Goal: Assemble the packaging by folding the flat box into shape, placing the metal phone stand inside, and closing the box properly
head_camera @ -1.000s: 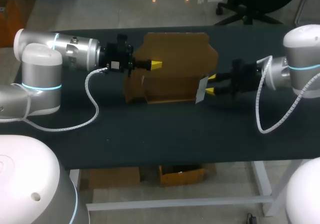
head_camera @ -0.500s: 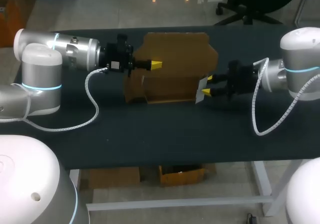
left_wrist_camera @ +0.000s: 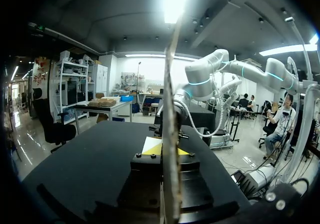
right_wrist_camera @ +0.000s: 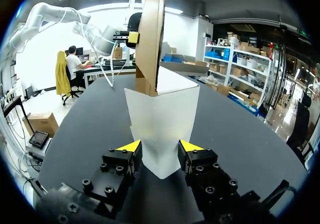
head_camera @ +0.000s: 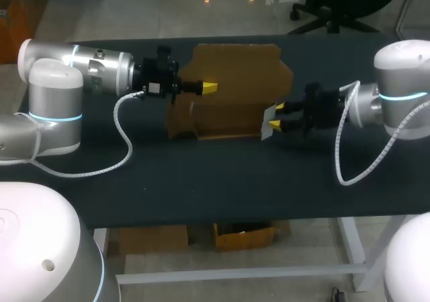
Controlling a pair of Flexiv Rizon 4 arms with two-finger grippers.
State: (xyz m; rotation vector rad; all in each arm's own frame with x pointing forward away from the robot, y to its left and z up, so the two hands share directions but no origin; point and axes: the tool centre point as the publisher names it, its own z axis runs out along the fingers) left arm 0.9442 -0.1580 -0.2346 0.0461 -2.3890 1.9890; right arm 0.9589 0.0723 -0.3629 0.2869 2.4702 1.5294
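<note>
My right gripper grabs the white flap by its bottom corner [right_wrist_camera: 161,164] next, to fold up the cardboard box's open end.
A brown cardboard box [head_camera: 228,100], partly folded, stands in the middle of the dark table with its tall back panel upright. My left gripper [head_camera: 210,87] is at the box's left upper part. In the left wrist view this gripper [left_wrist_camera: 167,150] is shut on a thin cardboard panel [left_wrist_camera: 171,84] seen edge-on. My right gripper [head_camera: 275,116] is at the box's right end. It [right_wrist_camera: 160,145] is open, and the white side flap [right_wrist_camera: 160,119] sits between its fingers, under the brown panel [right_wrist_camera: 151,39]. No metal phone stand shows in any view.
The dark table [head_camera: 201,181] has bare surface in front of the box and at both ends. The left arm's white cable [head_camera: 124,140] loops onto the table left of the box.
My right gripper has moved left toward the box, so the white flap now sits between its fingers. The left arm and the box have stayed put.
</note>
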